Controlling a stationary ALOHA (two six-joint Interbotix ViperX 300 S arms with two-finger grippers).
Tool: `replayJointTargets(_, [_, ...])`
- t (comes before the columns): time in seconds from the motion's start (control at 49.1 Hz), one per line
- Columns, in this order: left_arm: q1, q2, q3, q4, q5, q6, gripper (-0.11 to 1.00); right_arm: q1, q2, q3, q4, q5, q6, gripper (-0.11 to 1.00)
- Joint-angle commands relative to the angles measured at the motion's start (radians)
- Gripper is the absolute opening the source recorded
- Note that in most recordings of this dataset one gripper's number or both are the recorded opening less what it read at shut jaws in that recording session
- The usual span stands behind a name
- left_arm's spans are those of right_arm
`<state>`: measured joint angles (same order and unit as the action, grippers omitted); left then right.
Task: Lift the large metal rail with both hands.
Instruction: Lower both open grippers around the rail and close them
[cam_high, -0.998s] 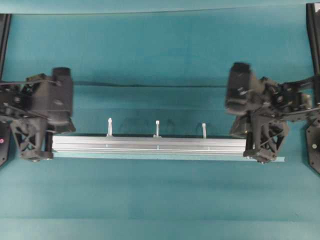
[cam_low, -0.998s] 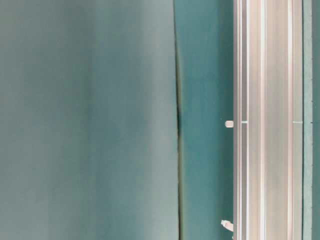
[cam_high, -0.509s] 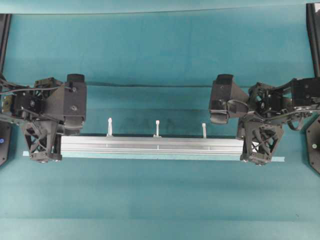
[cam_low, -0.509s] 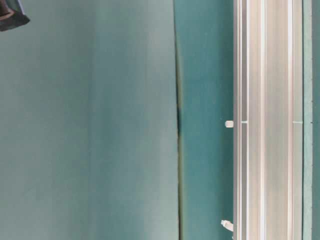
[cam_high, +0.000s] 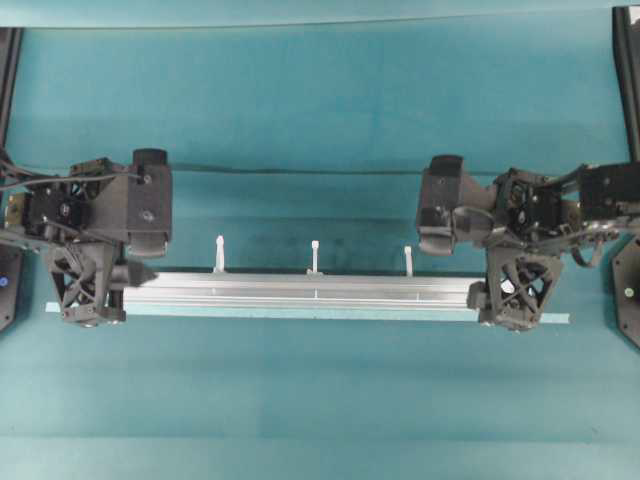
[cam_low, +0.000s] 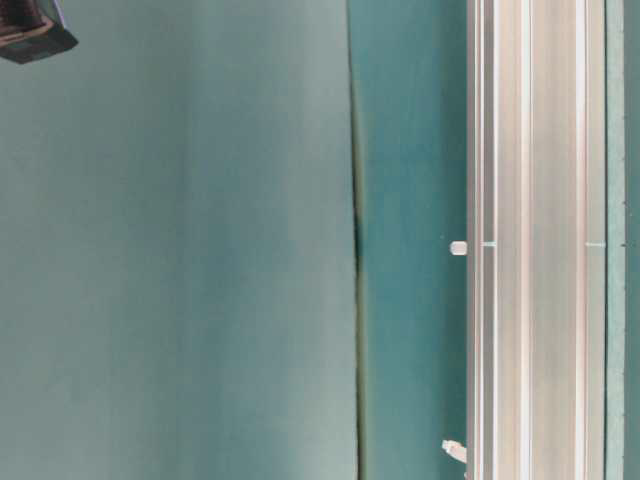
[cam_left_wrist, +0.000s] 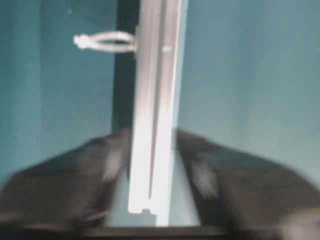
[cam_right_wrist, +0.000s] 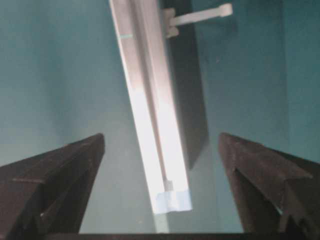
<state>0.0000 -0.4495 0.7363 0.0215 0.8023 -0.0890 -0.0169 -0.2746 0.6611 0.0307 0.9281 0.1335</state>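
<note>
Next, my left gripper grabs the rail's bare part between the zip tie and the rail's end (cam_high: 187, 290) to lift it. A white zip tie (cam_high: 219, 254) juts from the rail's side.
The large metal rail (cam_high: 305, 290) lies flat on the teal table, with white zip-tie tabs (cam_high: 314, 256) sticking out of its far side. My left gripper (cam_high: 105, 292) hovers above its left end. In the left wrist view the rail (cam_left_wrist: 155, 115) runs between my blurred fingers (cam_left_wrist: 107, 162), which stand apart from it. My right gripper (cam_high: 498, 296) hovers above the right end. The right wrist view shows the rail's end (cam_right_wrist: 167, 185) between my wide open fingers (cam_right_wrist: 75, 165), with clear gaps on both sides.
A thin pale strip (cam_high: 300, 314), longer than the rail, lies along its near side. In the table-level view the rail (cam_low: 530, 240) runs along the right edge and a dark arm part (cam_low: 30, 30) shows at top left. A cloth fold (cam_high: 300, 170) crosses behind.
Both grippers were coming in over the rail's ends and are now open above them. The wrists have swung level above the ends. The rail lies on the table.
</note>
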Motion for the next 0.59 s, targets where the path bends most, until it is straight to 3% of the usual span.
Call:
replayJointTargets(0.0, [-0.009,-0.009,-0.006,0.002,-0.025,0.002,0.75,0.008,0.009,-0.003,-0.015,-0.02,-0.003,0.95])
replayJointTargets(0.081, [-0.012,-0.003,0.002,0.005,-0.044,0.005,0.93,0.008,0.012,0.0,-0.018,-0.048,-0.005,0.95])
replayJointTargets(0.143, [-0.012,0.009,0.006,0.002,-0.051,0.005,0.99,0.008,0.018,0.005,-0.018,-0.072,-0.005,0.95])
replayJointTargets(0.57, [-0.012,0.158,0.041,0.002,-0.175,-0.015,0.99,0.032,0.112,0.035,-0.02,-0.178,-0.006,0.95])
